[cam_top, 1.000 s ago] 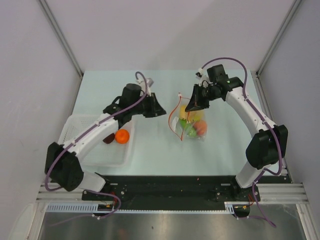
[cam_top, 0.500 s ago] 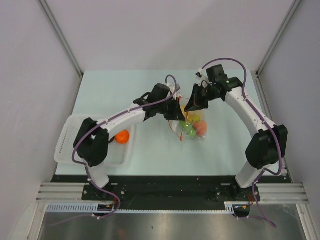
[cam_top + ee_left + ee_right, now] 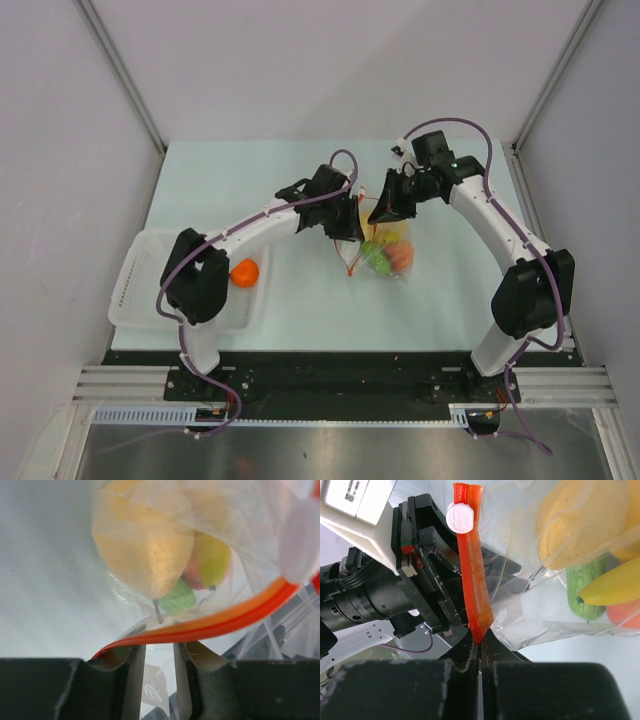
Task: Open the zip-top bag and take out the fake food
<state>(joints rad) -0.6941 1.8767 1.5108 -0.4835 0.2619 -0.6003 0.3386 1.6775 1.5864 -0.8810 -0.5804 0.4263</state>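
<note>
Next, the left gripper takes hold of the peach-yellow piece by its stem, facing the bag's opening, to take the piece out through the opening.
The clear zip-top bag lies mid-table with its red-orange zip strip lifted. My right gripper is shut on that strip, below the white slider. My left gripper is open at the bag's mouth, and the zip strip crosses just above its fingertips. The fake food inside shows through the plastic: a peach-yellow piece, a green piece, a banana and an orange-red piece. In the top view the left gripper and right gripper face each other over the bag.
A white mesh basket stands at the table's left front with an orange fruit in it. The left arm's elbow hangs over the basket. Walls close in the back and both sides.
The left arm has moved right and down from beside the bag to the bag's mouth, and its jaws have widened. The right gripper has kept its hold on the strip, and the bag has shifted slightly.
</note>
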